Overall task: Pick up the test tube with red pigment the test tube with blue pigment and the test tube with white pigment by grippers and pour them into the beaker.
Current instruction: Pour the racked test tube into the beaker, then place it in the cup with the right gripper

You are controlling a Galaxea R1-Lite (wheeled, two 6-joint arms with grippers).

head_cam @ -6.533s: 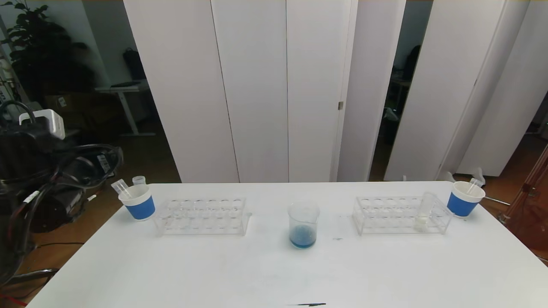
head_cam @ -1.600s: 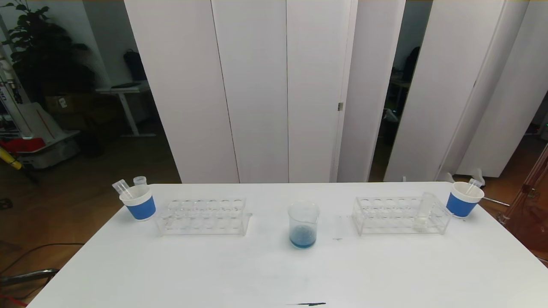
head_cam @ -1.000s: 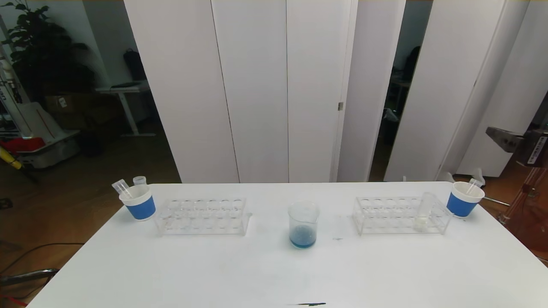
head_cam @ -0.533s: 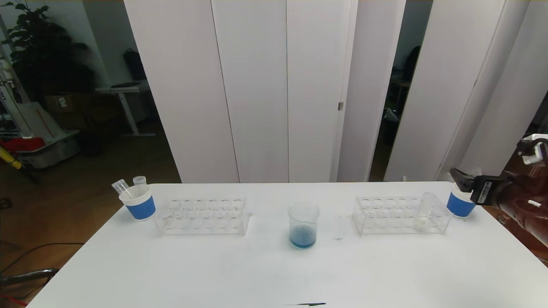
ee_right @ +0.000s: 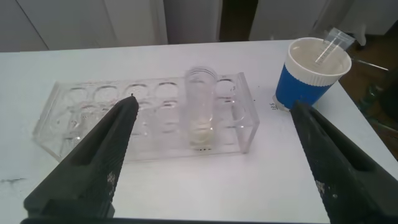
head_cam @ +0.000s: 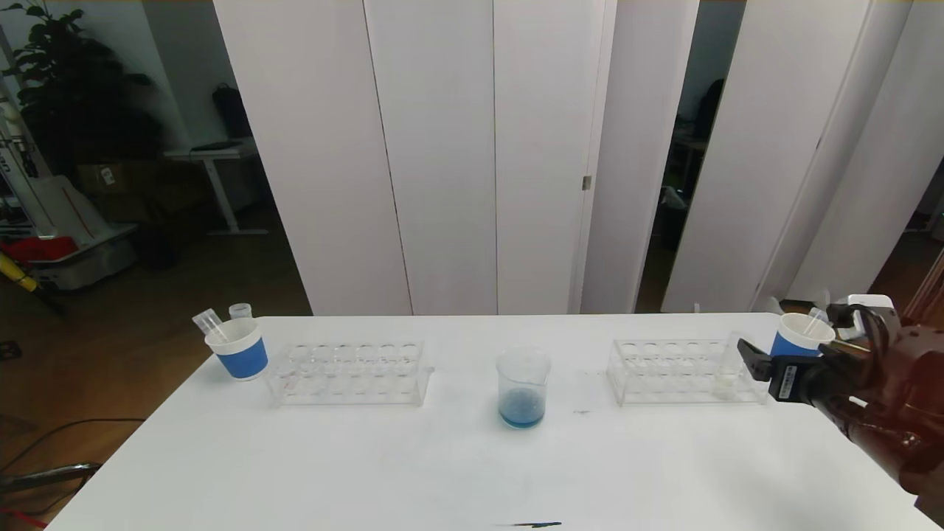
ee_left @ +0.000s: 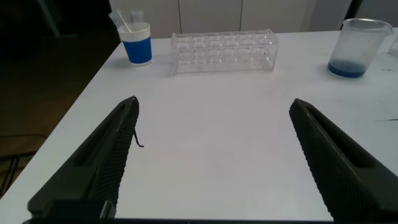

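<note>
Next, my right gripper grabs the test tube with white pigment by its upper part below the rim, since the rack closes around the test tube's lower half.
The clear beaker stands at the table's middle with blue pigment lying in its bottom. The test tube with white pigment stands upright near the right end of the right rack. In the right wrist view this tube sits just beyond and between my open fingers. My right gripper hovers open at that rack's right end, not touching the tube. My left gripper is open over bare table at the near left, out of the head view. The test tubes with red and with blue pigment are out of view.
An empty clear rack stands left of the beaker, and beyond it a blue paper cup holds clear tubes. Another blue cup with a tube stands right behind my right gripper. A dark mark lies at the table's front edge.
My right arm has come into view from the upper right and dropped to the right end of the right rack. Earlier, the left arm left the head view.
</note>
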